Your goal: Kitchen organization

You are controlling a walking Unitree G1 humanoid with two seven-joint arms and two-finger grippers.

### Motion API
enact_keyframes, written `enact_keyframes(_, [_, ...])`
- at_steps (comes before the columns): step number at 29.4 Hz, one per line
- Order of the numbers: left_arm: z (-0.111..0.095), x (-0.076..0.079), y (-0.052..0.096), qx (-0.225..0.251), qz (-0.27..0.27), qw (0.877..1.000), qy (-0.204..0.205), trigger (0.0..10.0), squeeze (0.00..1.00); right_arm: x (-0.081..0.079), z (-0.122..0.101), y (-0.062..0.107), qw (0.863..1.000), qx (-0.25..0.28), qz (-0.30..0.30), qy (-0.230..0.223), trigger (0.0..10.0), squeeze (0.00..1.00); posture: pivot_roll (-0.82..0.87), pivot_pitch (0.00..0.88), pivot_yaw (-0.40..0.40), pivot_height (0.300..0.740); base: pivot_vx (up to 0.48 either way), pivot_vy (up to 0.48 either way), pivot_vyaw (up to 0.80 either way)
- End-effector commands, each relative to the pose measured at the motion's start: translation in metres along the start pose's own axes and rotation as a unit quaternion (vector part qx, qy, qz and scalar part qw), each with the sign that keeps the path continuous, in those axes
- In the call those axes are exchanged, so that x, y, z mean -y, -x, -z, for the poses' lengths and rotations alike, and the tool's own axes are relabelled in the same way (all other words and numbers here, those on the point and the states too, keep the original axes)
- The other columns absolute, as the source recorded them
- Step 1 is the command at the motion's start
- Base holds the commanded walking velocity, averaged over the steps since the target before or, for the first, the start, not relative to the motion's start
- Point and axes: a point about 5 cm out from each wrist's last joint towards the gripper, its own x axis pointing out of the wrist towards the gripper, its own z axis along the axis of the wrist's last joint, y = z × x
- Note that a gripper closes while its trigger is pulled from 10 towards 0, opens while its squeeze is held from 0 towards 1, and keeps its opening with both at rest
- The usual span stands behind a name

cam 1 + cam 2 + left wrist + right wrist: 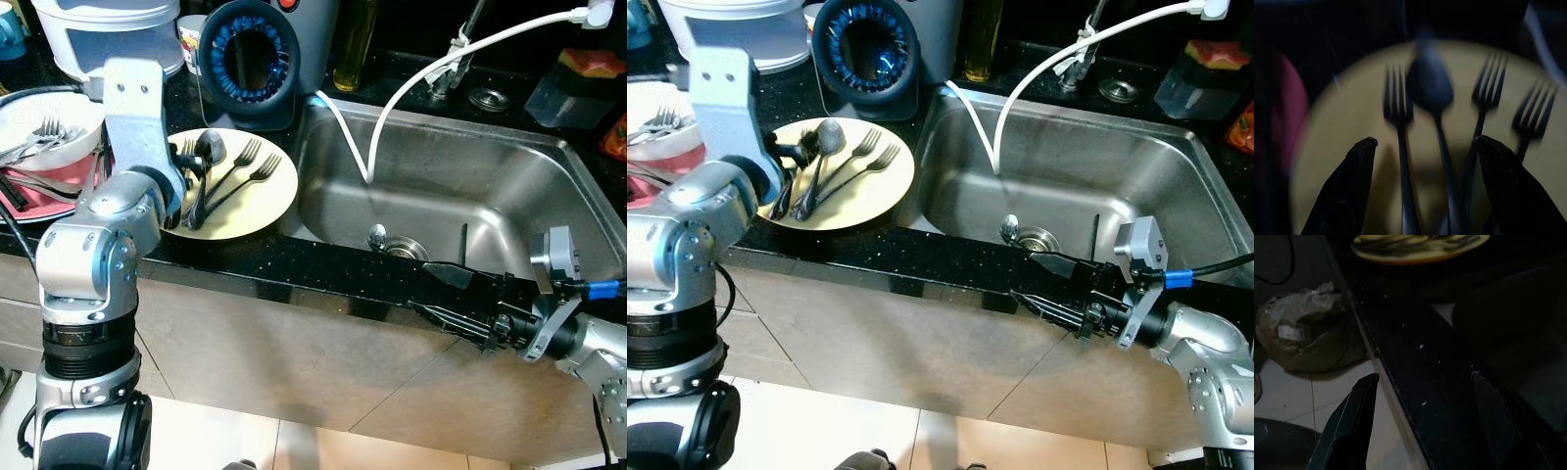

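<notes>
My left gripper grabs the spoon by its slim, straight handle [202,188] next, since the spoon's bowl [210,146] is broad and rounded beside the fork's teeth.
A pale yellow plate [265,201] lies on the black counter left of the sink and carries three forks [251,164] and a spoon [210,147]. My left gripper [1426,141] hovers low over the plate's near side. It is open, and its fingers [1347,191] straddle the handles of the spoon [1431,88] and the forks [1397,100]. My right gripper [436,292] is open at the counter's front edge [1415,362] before the sink, pointing left and holding nothing. A small spoon [376,235] lies by the sink drain.
The steel sink [509,176] has a white hose [392,98] hanging into it. A pink rack with a white bowl of cutlery [39,132] stands at the left. A round blue-black appliance [245,54] stands behind the plate. A stuffed bag [1308,333] sits on the floor.
</notes>
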Motion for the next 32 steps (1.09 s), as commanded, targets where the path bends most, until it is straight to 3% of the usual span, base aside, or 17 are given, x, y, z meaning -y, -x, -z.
enact_keyframes(1, [0.014, 0.000, -0.003, -0.039, 0.006, 0.999, -0.001, 10.0, 0.00, 0.001, 0.002, 0.001, 1.000, -0.007, 0.006, 0.002, 10.0, 0.00, 0.10, 0.109, -0.070, 0.740, 0.000, 0.000, 0.00])
enact_keyframes(16, [0.018, -0.010, -0.007, -0.059, 0.008, 0.998, -0.007, 10.0, 0.00, -0.002, 0.004, -0.002, 1.000, -0.014, 0.013, 0.011, 10.0, 0.00, 0.09, 0.111, -0.060, 0.740, 0.000, 0.000, 0.00])
enact_keyframes(17, [0.017, -0.010, -0.007, -0.059, 0.009, 0.998, -0.007, 6.8, 0.00, -0.002, 0.004, -0.002, 1.000, -0.015, 0.013, 0.011, 10.0, 0.00, 0.09, 0.114, -0.059, 0.740, 0.000, 0.000, 0.00])
enact_keyframes(18, [0.017, -0.010, -0.007, -0.059, 0.010, 0.998, -0.007, 6.8, 0.00, -0.002, 0.004, -0.002, 1.000, -0.015, 0.014, 0.011, 10.0, 0.00, 0.09, 0.114, -0.059, 0.740, 0.000, 0.000, 0.00])
enact_keyframes(19, [0.017, -0.010, -0.008, -0.058, 0.010, 0.998, -0.005, 0.0, 0.00, -0.002, 0.004, -0.002, 1.000, -0.015, 0.015, 0.012, 10.0, 0.00, 0.09, 0.116, -0.057, 0.740, 0.000, 0.000, 0.00])
enact_keyframes(32, [0.018, -0.010, -0.007, -0.062, 0.012, 0.998, -0.004, 0.0, 0.00, -0.001, 0.005, -0.002, 0.999, -0.021, 0.027, 0.018, 10.0, 0.00, 0.09, 0.125, -0.059, 0.740, 0.000, 0.000, 0.00])
